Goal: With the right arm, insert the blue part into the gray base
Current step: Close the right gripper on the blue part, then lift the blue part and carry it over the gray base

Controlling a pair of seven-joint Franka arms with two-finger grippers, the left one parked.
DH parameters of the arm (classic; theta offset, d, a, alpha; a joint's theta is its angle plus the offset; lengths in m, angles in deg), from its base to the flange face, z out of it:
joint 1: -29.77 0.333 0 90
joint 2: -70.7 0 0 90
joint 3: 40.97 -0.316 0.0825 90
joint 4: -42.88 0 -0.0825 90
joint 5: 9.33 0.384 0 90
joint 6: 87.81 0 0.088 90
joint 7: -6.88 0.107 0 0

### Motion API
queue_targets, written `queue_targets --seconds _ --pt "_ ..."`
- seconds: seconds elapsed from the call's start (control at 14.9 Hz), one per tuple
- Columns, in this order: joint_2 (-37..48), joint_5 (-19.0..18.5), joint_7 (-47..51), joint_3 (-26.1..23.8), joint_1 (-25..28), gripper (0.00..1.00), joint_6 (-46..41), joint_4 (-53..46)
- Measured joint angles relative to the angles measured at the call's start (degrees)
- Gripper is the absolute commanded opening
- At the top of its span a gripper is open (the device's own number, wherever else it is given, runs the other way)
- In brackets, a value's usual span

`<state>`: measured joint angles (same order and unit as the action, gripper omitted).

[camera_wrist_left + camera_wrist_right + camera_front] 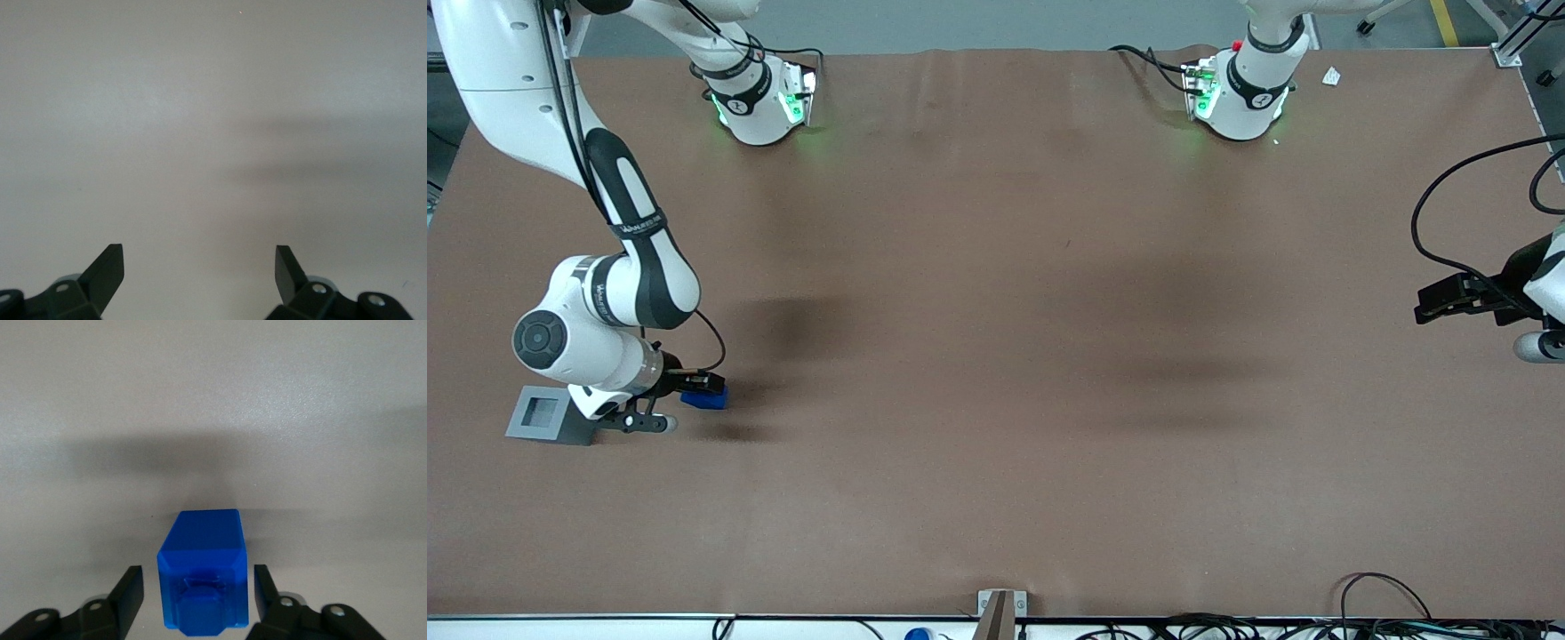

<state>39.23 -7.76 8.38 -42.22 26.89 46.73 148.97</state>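
Observation:
The right gripper takes hold of the blue part by its studded end (pixel 203 603) next, to insert the part into the gray base.
The blue part (pixel 707 399) lies on the brown table near the working arm's end. In the right wrist view the blue part (pixel 202 570) sits between the two black fingers, its stud facing the camera. My right gripper (pixel 199 590) is open around it, with a small gap on each side, and in the front view the gripper (pixel 698 386) is low over the part. The gray base (pixel 547 414) with its square recess stands beside the wrist, farther toward the working arm's end of the table.
The brown table (pixel 1005 311) stretches toward the parked arm's end. Two arm bases (pixel 760 98) (pixel 1240 93) stand far from the front camera. Cables lie along the table's near edge (pixel 1387 613).

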Motion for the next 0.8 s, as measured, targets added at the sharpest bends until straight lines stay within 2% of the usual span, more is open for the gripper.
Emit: queue_targets --seconds 0.07,0.13,0.2,0.54,0.8 --pt "0.0 0.0 0.0 0.0 0.0 0.14 0.0 0.0" --pt "0.0 0.0 0.0 0.0 0.0 0.05 0.0 0.0" --pt "0.0 0.0 0.0 0.0 0.0 0.01 0.0 0.0" --pt "0.0 0.0 0.0 0.2 -0.4 0.0 -0.5 -1.6" --pt "0.9 0.0 -3.7 0.4 -2.4 0.0 -7.4 -7.1"
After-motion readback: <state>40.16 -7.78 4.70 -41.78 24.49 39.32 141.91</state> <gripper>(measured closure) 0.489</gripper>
